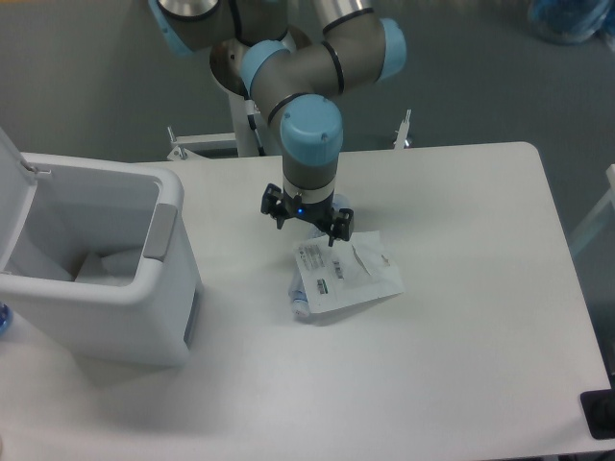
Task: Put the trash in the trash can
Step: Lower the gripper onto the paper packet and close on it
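Note:
The trash needs to go in the trash can, so my gripper needs to grab the flat white pouch next by its top edge (pixel 354 236).
The flat white pouch (pixel 348 274) with small black labels lies near the middle of the table. It rests on the clear bluish bottle (pixel 298 303), of which only the lower end peeks out at the pouch's left edge. My gripper (pixel 307 225) hangs over the pouch's upper left corner, where the bottle's top end lies hidden under it. Its fingers are spread, so it is open and holds nothing. The white trash can (pixel 165 288) stands at the left with its lid (pixel 13 187) raised, well apart from the gripper.
A white object lies inside the trash can. The arm's pedestal (pixel 258 115) rises behind the table's far edge. A dark object (pixel 600 415) sits at the table's front right corner.

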Tool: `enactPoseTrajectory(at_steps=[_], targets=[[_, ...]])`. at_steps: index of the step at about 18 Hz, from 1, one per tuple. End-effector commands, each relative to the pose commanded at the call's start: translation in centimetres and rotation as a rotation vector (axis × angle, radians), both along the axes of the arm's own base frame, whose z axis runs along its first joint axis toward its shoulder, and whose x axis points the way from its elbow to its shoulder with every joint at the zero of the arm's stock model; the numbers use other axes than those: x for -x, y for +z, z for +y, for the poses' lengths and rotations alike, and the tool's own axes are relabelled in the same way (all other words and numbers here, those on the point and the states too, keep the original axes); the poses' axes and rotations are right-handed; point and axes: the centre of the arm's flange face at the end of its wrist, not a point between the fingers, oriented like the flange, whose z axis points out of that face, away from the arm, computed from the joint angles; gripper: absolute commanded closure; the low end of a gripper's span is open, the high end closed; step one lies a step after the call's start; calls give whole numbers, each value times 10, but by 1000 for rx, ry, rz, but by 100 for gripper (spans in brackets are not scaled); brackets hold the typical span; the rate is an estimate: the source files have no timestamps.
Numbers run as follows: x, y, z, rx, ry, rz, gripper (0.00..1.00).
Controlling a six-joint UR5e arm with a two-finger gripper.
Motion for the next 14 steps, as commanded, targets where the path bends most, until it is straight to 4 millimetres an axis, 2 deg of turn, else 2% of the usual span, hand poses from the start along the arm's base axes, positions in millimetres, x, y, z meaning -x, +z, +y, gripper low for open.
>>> enactPoseTrajectory(at_steps=[14], targets=[[1,-13,3,16,-6,-14,0]])
